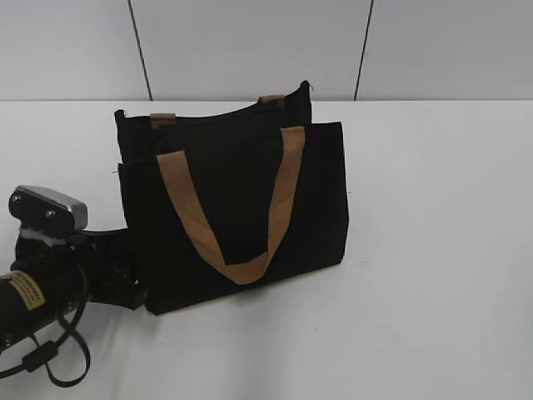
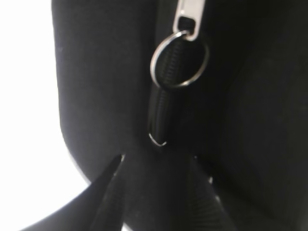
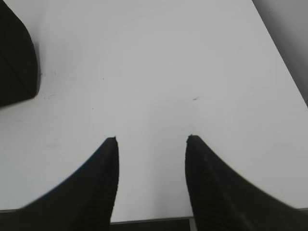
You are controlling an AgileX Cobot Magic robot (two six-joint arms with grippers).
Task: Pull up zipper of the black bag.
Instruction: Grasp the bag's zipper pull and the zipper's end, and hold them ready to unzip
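Observation:
The bag's zipper needs to be pulled up, so I should next grab the zipper's black fabric end with my left gripper.
The black bag [image 1: 233, 200] stands upright on the white table, its tan strap handle [image 1: 243, 268] hanging down the front. In the left wrist view the zipper's silver pull [image 2: 190, 14] and its ring [image 2: 153, 62] hang over the black zip line [image 2: 161, 106] on the bag's end. My left gripper [image 2: 155, 161] is open, its fingertips just below the ring, with black bag fabric between them. In the exterior view the left arm [image 1: 50, 250] reaches to the bag's lower left side and its fingers are hidden there. My right gripper [image 3: 150, 139] is open and empty over bare table.
The white table [image 1: 433, 250] stretches to the right of the bag and ends at a grey wall behind. A corner of the bag [image 3: 14, 62] shows at the upper left of the right wrist view. The table's front edge lies under the right gripper.

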